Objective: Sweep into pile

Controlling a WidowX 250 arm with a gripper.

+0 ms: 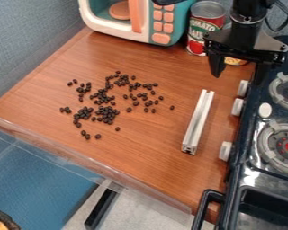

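Observation:
The gripper picks up the silver-grey metal bar by its middle next, to sweep the scattered dark beans into a pile.
At the upper right, my gripper (239, 71) hangs over the wooden counter near the stove's edge, its two fingers wide apart with nothing between them. Dark beans (102, 97) lie scattered over the counter's left and middle, denser in a few clumps, with loose ones around the borders. A silvery grooved metal bar (199, 121) lies flat to the right of the beans, lengthwise from upper right to lower left. The gripper is above and to the right of the bar's far end, apart from it.
A toy microwave (162, 24) and a tomato can (205, 27) stand at the back. Along the right side is the stove (265, 179), with knobs and a handle jutting toward the counter (140, 157). A raised clear strip runs along the counter's front edge.

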